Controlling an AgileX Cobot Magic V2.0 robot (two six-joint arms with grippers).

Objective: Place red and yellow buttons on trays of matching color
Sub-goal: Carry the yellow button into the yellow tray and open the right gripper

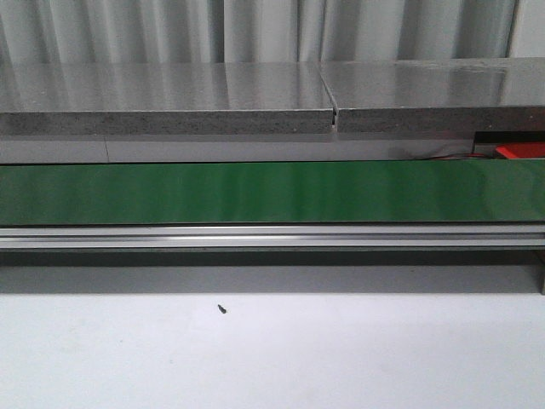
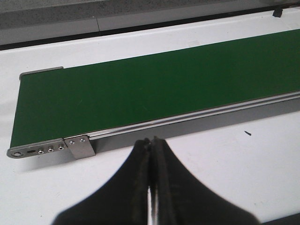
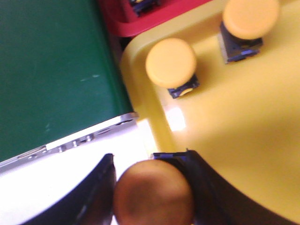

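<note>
The yellow button [image 3: 164,197] hangs high over the yellow tray's left edge [image 3: 136,108] in the right wrist view, so the right gripper needs to lower it about 6 cm before letting go.
In the right wrist view my right gripper [image 3: 152,187] is shut on a yellow button [image 3: 153,193], held over the near edge of the yellow tray [image 3: 243,122]. Two more yellow buttons [image 3: 170,63] [image 3: 250,18] stand on that tray. The red tray [image 3: 154,21] lies beyond it, with a dark button base at its edge. In the left wrist view my left gripper [image 2: 151,143] is shut and empty, over the white table just in front of the green conveyor belt [image 2: 140,89]. Neither gripper shows in the front view.
The green belt [image 1: 272,192] runs across the front view with a metal rail [image 1: 272,237] along its near side. A grey shelf [image 1: 170,102] stands behind it. A red tray corner [image 1: 521,151] shows at the far right. A small dark speck [image 1: 221,309] lies on the white table.
</note>
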